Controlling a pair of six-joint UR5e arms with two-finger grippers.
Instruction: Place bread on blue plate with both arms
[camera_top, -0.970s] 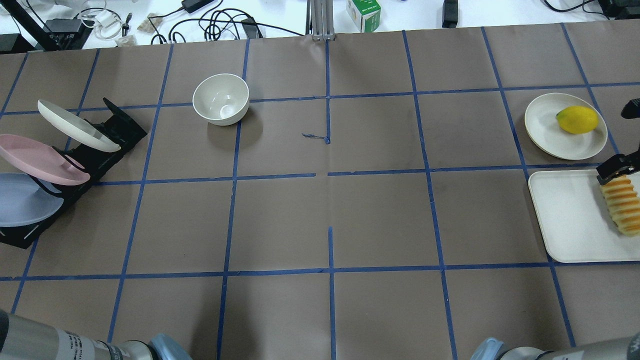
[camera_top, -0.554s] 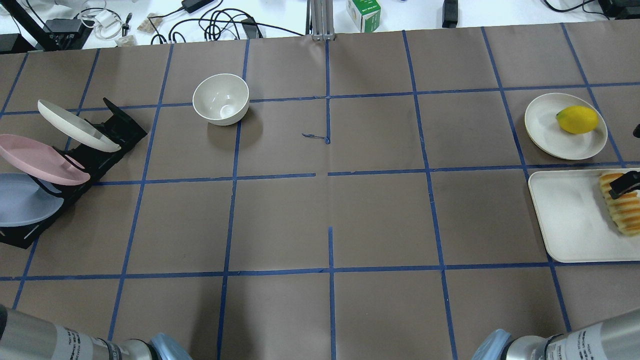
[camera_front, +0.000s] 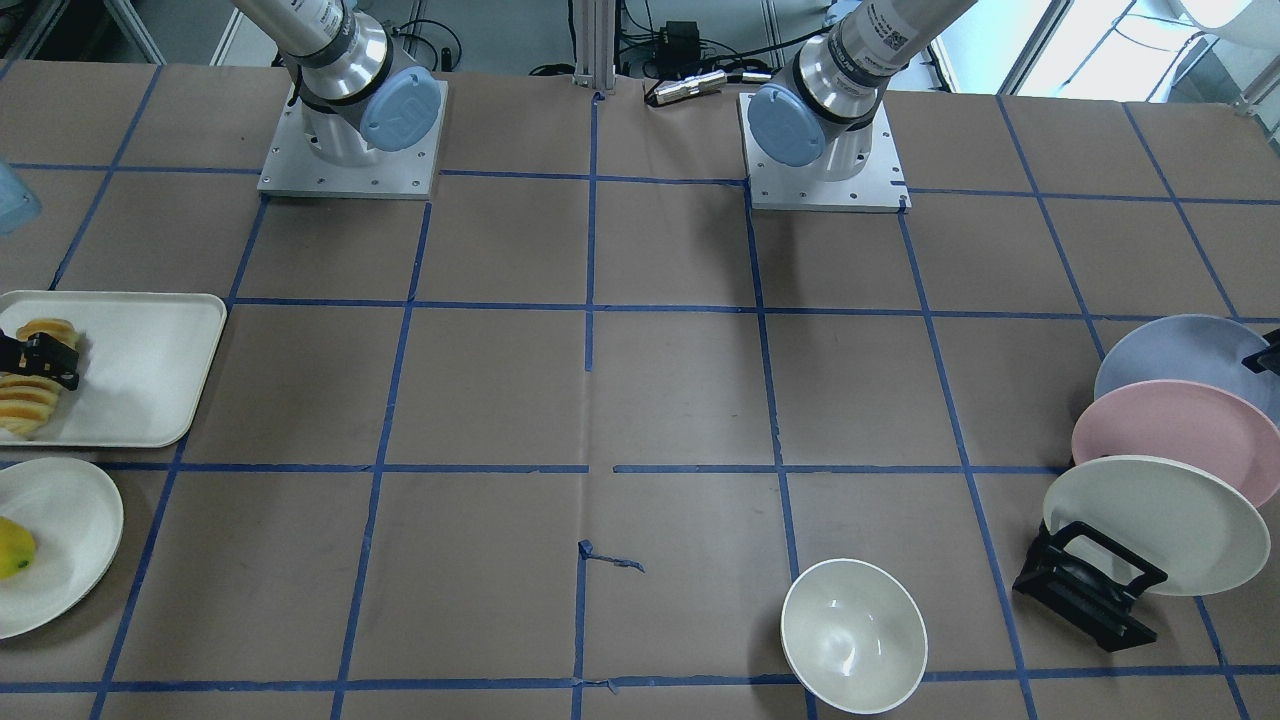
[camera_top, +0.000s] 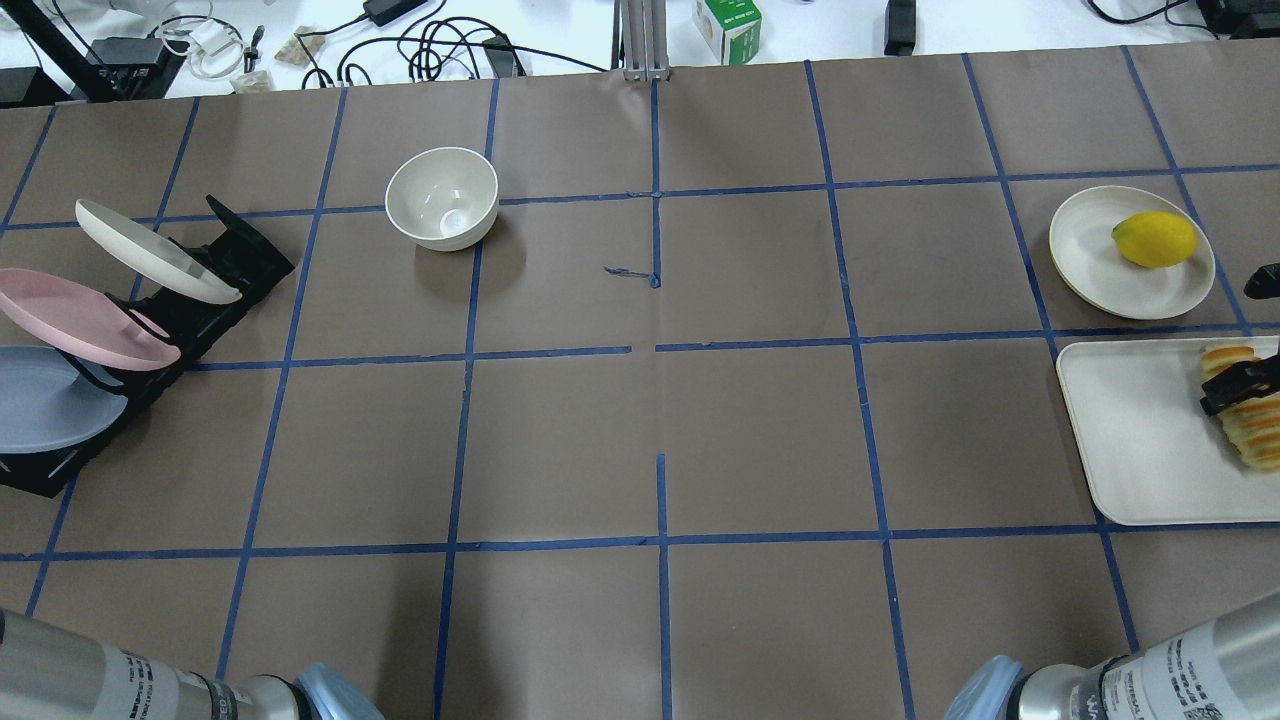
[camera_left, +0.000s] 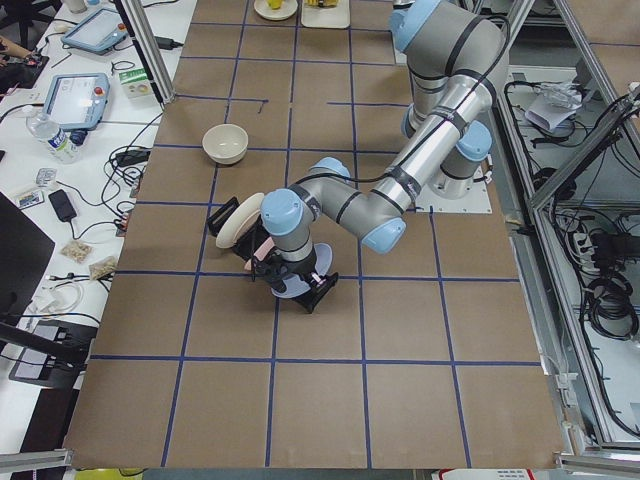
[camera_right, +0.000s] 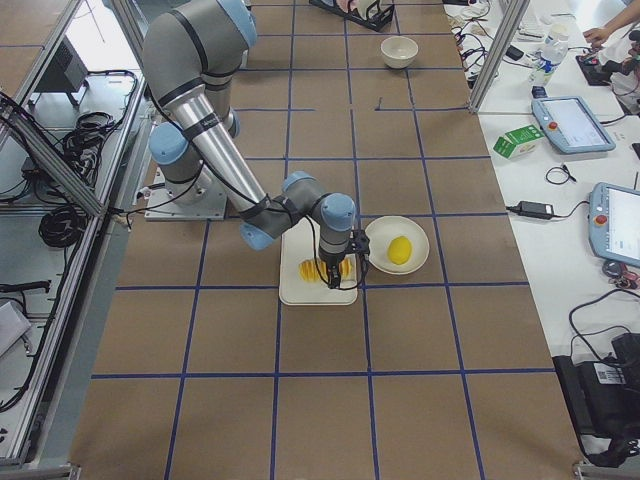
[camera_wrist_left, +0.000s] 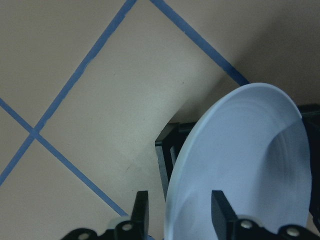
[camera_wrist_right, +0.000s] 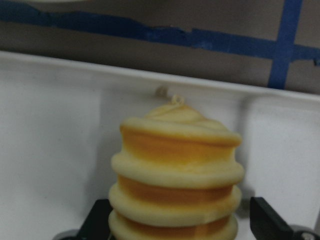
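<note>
The blue plate is far too wide across for my fingers. My left gripper needs to pinch it by its thin raised rim (camera_wrist_left: 186, 150) next.
The bread (camera_top: 1250, 430) lies on a white tray (camera_top: 1130, 440) at the right edge of the table; it also shows in the front view (camera_front: 25, 400). My right gripper (camera_top: 1240, 385) is open and low over the loaf. In the right wrist view its fingers (camera_wrist_right: 265, 222) flank the bread (camera_wrist_right: 175, 170). The blue plate (camera_top: 50, 400) leans in a black rack at the far left. My left gripper (camera_wrist_left: 177, 215) is closing, with its two fingers either side of the blue plate's (camera_wrist_left: 240, 165) rim.
The rack (camera_top: 230, 250) also holds a pink plate (camera_top: 80, 320) and a white plate (camera_top: 150, 250). A white bowl (camera_top: 442, 197) stands back left of centre. A round white plate (camera_top: 1090, 250) with a yellow fruit (camera_top: 1155, 240) sits behind the tray.
My right gripper has moved from the far end of the bread toward me along the loaf and now sits over it. The plates and rack have not moved.
</note>
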